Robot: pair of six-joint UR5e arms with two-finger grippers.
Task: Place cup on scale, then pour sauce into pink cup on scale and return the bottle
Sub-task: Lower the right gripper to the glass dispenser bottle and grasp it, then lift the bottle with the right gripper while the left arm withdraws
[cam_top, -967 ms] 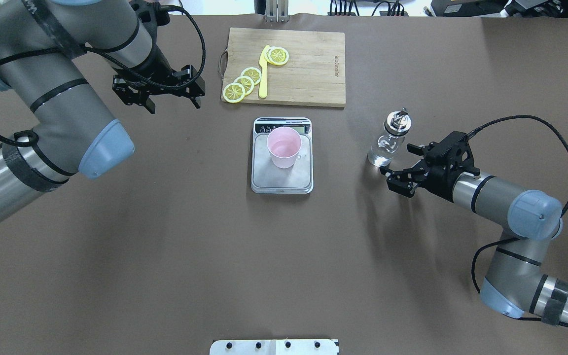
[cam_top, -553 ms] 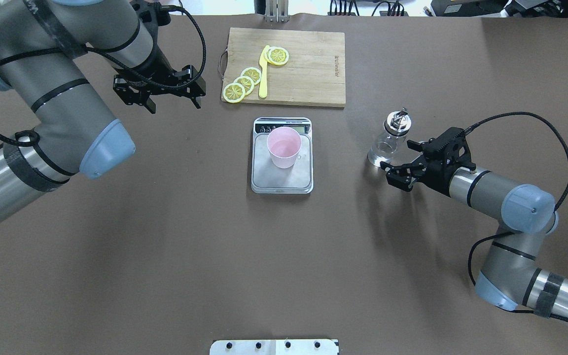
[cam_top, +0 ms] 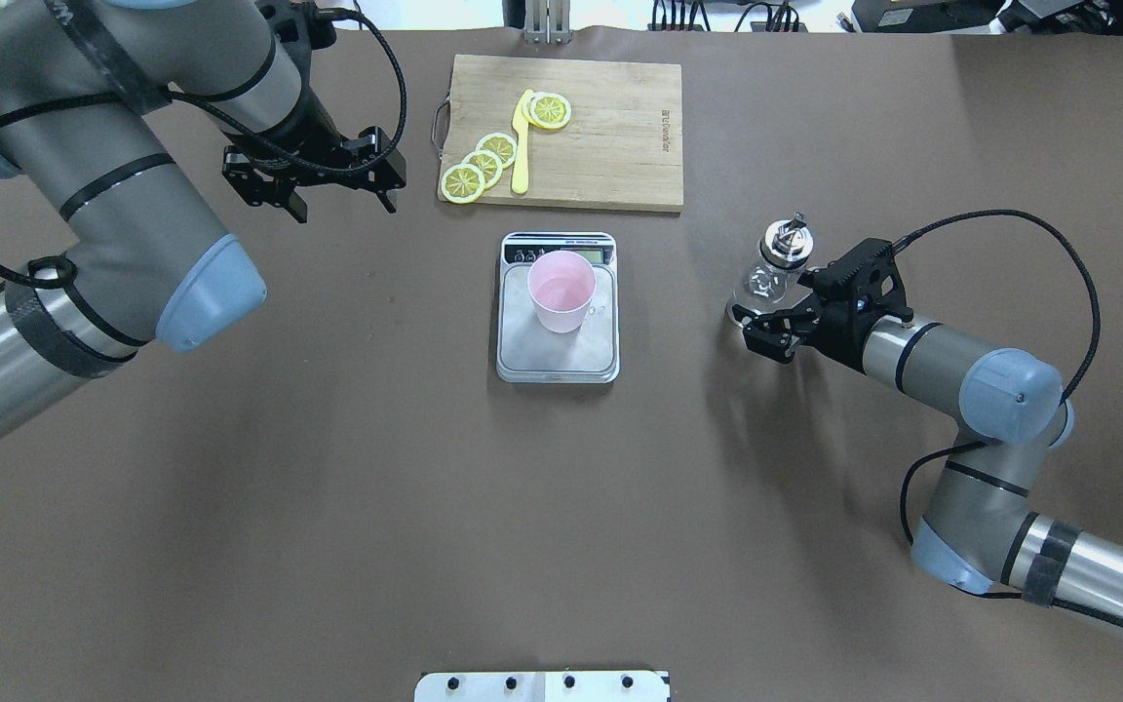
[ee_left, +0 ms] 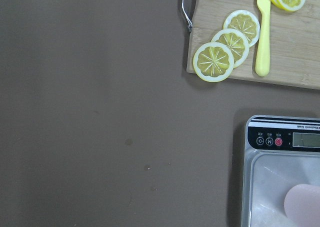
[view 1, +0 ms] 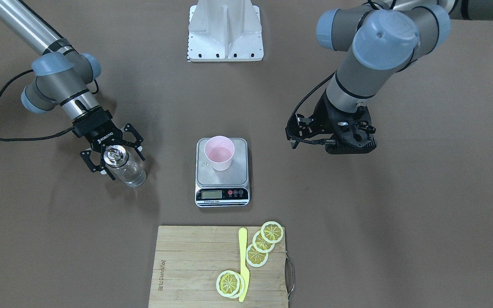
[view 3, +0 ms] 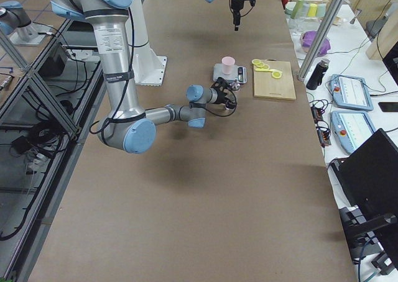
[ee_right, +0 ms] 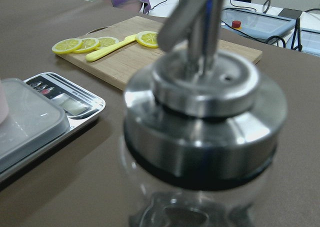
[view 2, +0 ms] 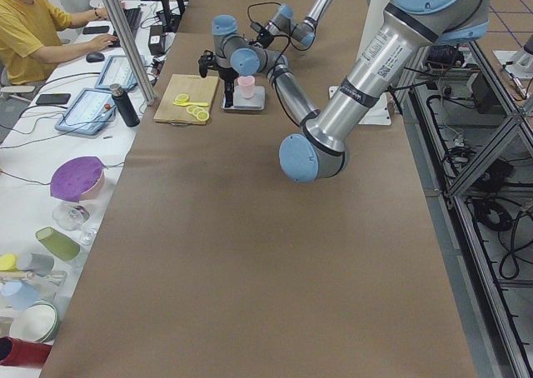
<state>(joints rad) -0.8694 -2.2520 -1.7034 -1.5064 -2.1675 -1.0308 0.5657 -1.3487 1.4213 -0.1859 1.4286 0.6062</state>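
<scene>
My right gripper picks up the bottle by its glass body (view 1: 132, 173) next, leaving the bottle's metal spout (view 1: 114, 151) free to pour sauce into the pink cup.
The pink cup (cam_top: 561, 291) stands upright on the steel platform of the scale (cam_top: 558, 356), mid-table; both also show in the front view, cup (view 1: 219, 153) on scale (view 1: 222, 194). The clear bottle (cam_top: 784, 244) with its metal cap stands on the table to the scale's right. My right gripper (cam_top: 771, 302) is open, with one finger on either side of the bottle's body (view 1: 134, 176). In the right wrist view the cap (ee_right: 205, 102) is large in the middle, with the scale and cutting board beside it. My left gripper (cam_top: 342, 207) is open and empty above the table, far left of the scale.
A bamboo cutting board (cam_top: 610, 136) lies behind the scale with several lemon slices (cam_top: 484, 161) and a yellow knife (cam_top: 521, 146). A white mount plate (cam_top: 542, 685) sits at the near table edge. The right arm's cable loops over its wrist.
My right gripper has moved forward and left toward the bottle, so its open fingers now flank the bottle. The left arm, cup and scale have not moved.
</scene>
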